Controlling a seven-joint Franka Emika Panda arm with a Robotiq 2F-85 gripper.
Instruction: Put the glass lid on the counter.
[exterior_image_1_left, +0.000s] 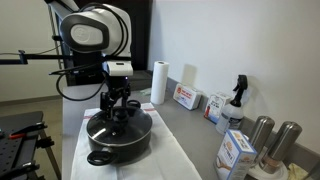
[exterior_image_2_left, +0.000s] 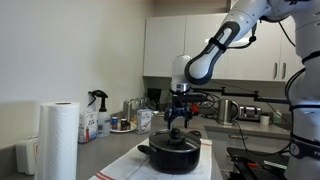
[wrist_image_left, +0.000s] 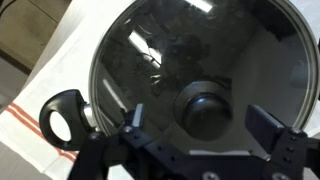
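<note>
The robot's open fingers reach down to the black knob's level in an exterior view, on either side of it, so the gripper needs to close on the knob.
The glass lid sits on the black two-handled pot, its black centre knob showing in the wrist view. The lid also shows in an exterior view. My gripper is open, right above the lid, with one finger on each side of the knob and not touching it. In both exterior views the gripper hangs just over the pot's middle. The grey counter runs along the wall beside the pot.
The pot stands on a white cloth with a red stripe. A paper towel roll, boxes, a spray bottle and metal canisters line the counter's back. One pot handle shows at the left.
</note>
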